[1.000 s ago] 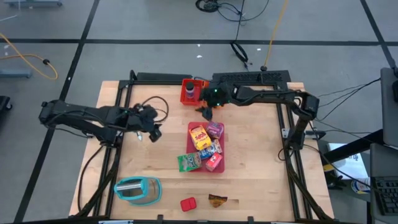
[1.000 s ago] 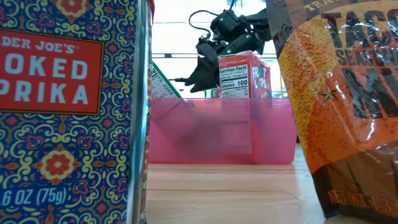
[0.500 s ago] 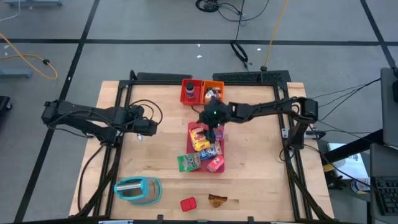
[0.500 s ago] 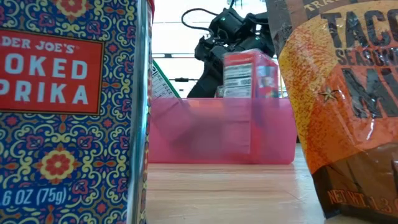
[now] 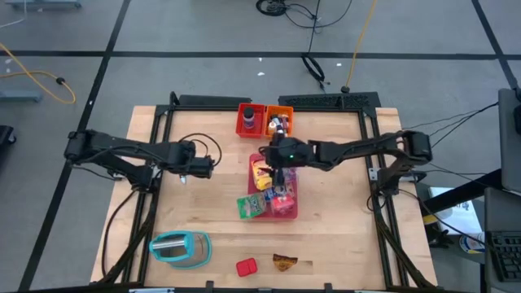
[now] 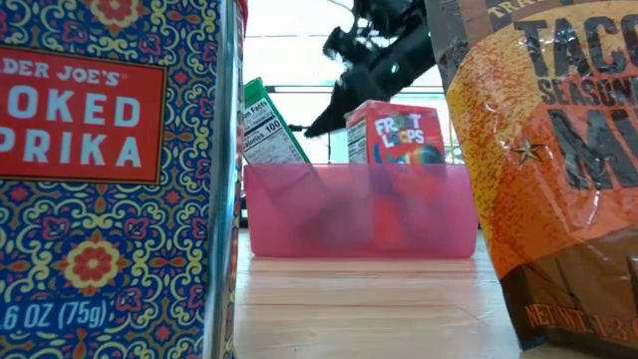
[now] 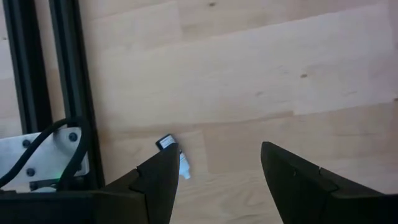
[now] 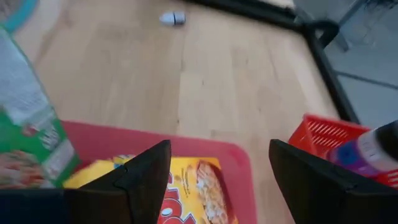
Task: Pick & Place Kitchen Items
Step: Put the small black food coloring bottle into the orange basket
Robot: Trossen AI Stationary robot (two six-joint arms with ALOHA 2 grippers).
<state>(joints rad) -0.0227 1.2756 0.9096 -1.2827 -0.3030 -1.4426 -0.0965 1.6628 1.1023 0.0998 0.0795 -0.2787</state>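
The small bottle should go into the orange bin (image 5: 279, 121), so next I need to grab it with my left gripper by its body (image 5: 183, 179) beside the white cap.
The kitchen items lie mostly in the flat pink-red tray (image 5: 271, 189): a yellow box (image 5: 260, 175), a green box (image 5: 250, 206) and a red cereal box (image 5: 282, 203) that stands upright (image 6: 394, 135). My right gripper (image 5: 279, 167) hovers open over the tray's far half, with the yellow box (image 8: 186, 193) below its fingers. My left gripper (image 5: 203, 167) is open above bare wood left of the tray (image 7: 217, 180). More items sit near the table's near edge: a red tin (image 5: 246, 266) and a brown packet (image 5: 284, 262).
A red bin (image 5: 251, 120) and an orange bin (image 5: 279, 120) stand at the far edge, each holding small bottles. A teal object (image 5: 181, 248) lies near the near-left corner. A small white piece (image 7: 174, 149) lies on the wood by my left gripper. Black frame rails edge the table.
My right gripper has swung from the far bins toward the near edge and now hangs over the tray. The red cereal box in the tray has turned about, now showing its front to the low view, and the green box stands higher. My left gripper has shifted slightly right.
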